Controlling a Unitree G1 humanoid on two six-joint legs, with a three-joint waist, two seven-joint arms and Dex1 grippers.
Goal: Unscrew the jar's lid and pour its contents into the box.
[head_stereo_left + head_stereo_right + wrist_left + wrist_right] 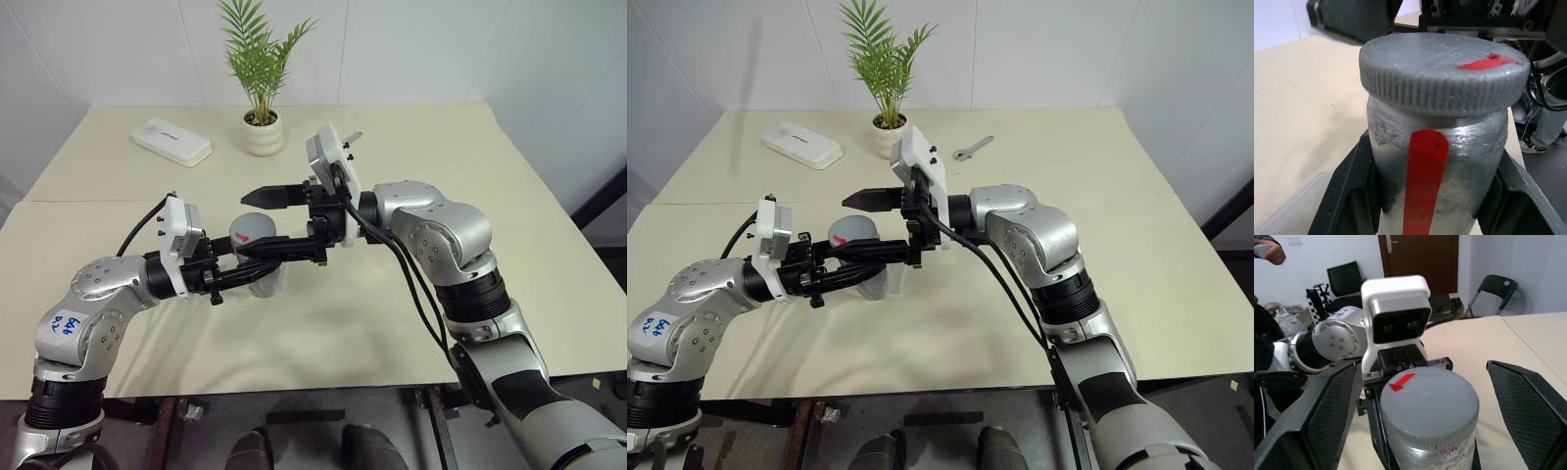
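Observation:
My fingers are on either side of the grey ribbed lid (253, 228) (1430, 406), so they would hold it if they closed now. My right gripper should close on the lid.
My left gripper (251, 266) is shut on the jar (1469, 156), a silvery-grey cylinder with a red stripe, and holds it upright above the table. The grey ribbed lid (1440, 68) with a red mark sits on the jar. From the right, my right gripper (247, 225) reaches in level and stands open. Its two fingers (1327, 416) flank the lid with a gap on each side. A corner of the clear plastic box (1288, 210) lies on the table just below the jar. The contents are hidden inside the closed jar.
At the back of the cream table (392, 323) stand a white plant pot (263, 132) and a flat white case (171, 141). A small wrench (972, 148) lies to the right of the pot. A person's hand (1268, 249) shows far off in the room.

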